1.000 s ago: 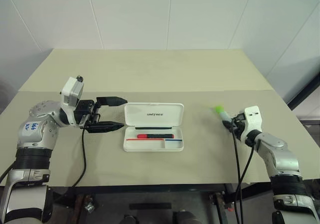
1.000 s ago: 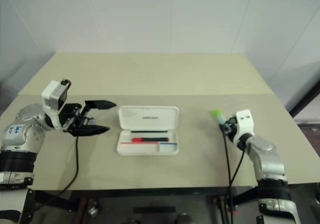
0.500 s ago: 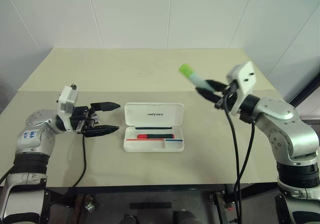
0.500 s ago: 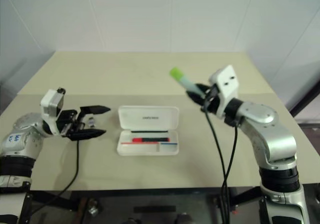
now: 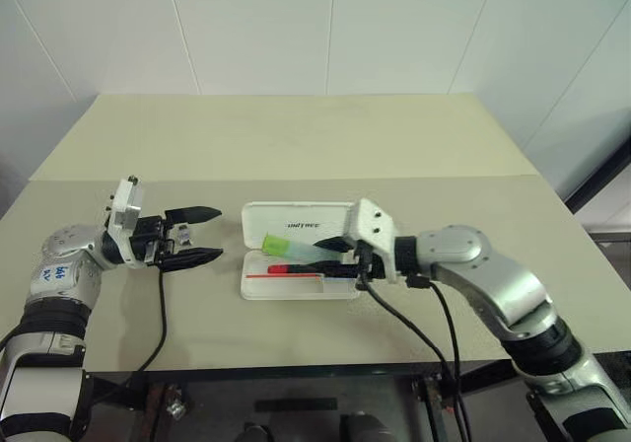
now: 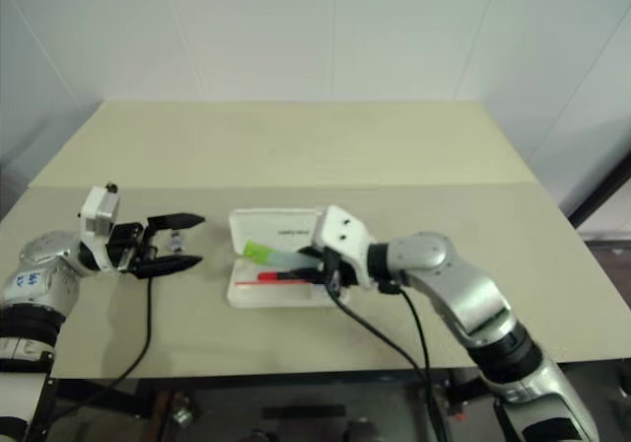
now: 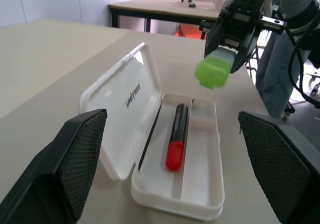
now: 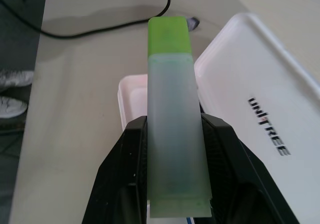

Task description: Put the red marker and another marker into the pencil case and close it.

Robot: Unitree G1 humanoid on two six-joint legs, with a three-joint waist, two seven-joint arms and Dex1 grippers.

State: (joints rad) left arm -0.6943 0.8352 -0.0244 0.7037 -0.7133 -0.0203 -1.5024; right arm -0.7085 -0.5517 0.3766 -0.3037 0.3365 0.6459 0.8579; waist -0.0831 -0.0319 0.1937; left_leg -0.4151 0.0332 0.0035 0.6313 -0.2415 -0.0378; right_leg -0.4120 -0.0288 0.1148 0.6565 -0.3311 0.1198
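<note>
I should lower the highlighter (image 8: 169,35) about 6 cm into the tray (image 8: 133,89) before my right gripper lets go of it, because the highlighter is still held up above the tray.
The white pencil case (image 5: 296,223) lies open in the middle of the table, its lid folded back. The red marker (image 7: 176,139) rests in the tray, red cap toward my left side. My right gripper (image 5: 333,251) is shut on the other marker, a green-capped highlighter (image 8: 172,129). It holds this highlighter (image 5: 284,246) tilted just above the tray, green cap pointing to my left. To the left of the case my left gripper (image 5: 217,233) stands open, pointing at the case, with nothing between its fingers (image 7: 75,154).
The tray's front compartment is empty. Black cables hang from both wrists over the table's front edge (image 5: 296,365). Bare tabletop (image 5: 296,136) stretches behind the case, and more of it lies to the right.
My right arm swung left and down, carrying the green highlighter from high at the right to just over the open case. My left gripper drew back a little to the left, still open.
</note>
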